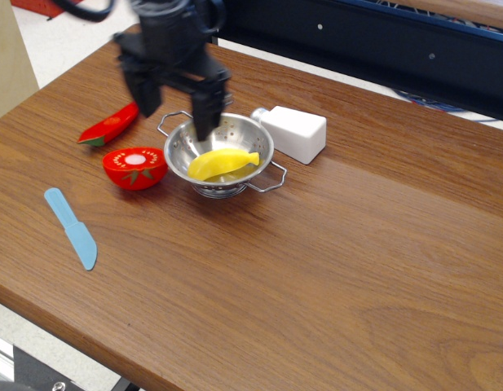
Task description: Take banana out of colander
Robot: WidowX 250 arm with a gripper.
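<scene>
My gripper grips the yellow banana by the middle of its body [221,164] next to take it out of the colander [182,140].
The yellow toy banana [222,163] lies inside the shiny steel colander [182,140] near the middle of the wooden table. My black gripper [178,112] hangs open and empty just above the colander's far left rim, up and left of the banana. One finger [207,116] points down over the rim; the other [149,99] is to the left, outside the bowl. It touches nothing. The image of the gripper is slightly blurred.
A white rectangular shaker [293,133] lies right behind the colander. A red tomato half [135,167] sits left of the colander, a red chili pepper [111,125] behind it, a blue toy knife [72,227] at front left. The table [333,269] stretches to the right and front.
</scene>
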